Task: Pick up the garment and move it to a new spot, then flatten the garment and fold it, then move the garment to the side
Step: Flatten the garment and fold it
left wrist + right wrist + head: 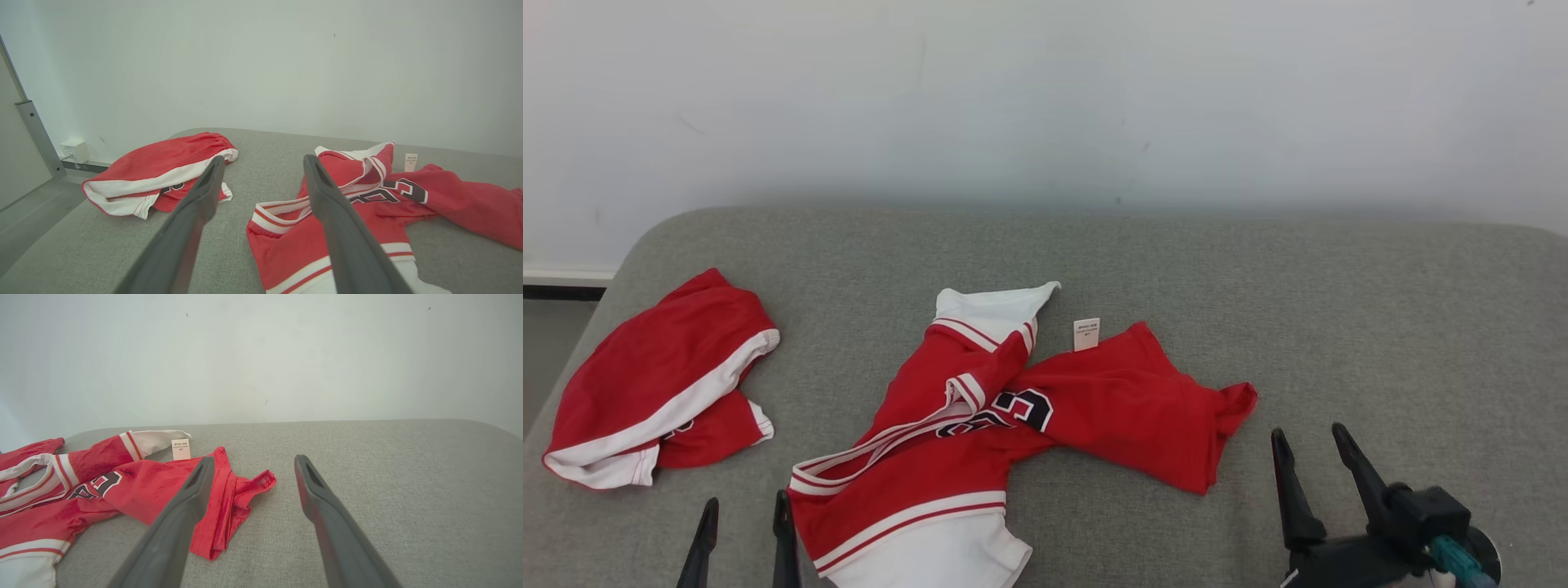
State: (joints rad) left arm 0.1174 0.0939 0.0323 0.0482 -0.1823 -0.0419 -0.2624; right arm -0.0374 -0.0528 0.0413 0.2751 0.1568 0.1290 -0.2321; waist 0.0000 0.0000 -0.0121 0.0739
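Next, my right gripper grabs the red jersey (1101,392) by its red hem (1216,441). Then I move and flatten the jersey.
A crumpled red and white jersey (1013,416) with a dark number lies in the middle of the grey padded surface (1339,327), a white label sticking up at its far edge. The same jersey (359,212) fills the right half of the left wrist view, and the jersey (135,490) lies left of the fingers in the right wrist view. My left gripper (745,513) stands open at the lower left, just left of the jersey's near hem, holding nothing. Off the jersey's right corner, my right gripper (1311,437) is open and empty.
A second red and white garment (662,384), shorts by the look, lies bunched at the surface's left end near its edge. A pale wall (1045,98) runs behind. Bare grey surface stretches to the right of the jersey.
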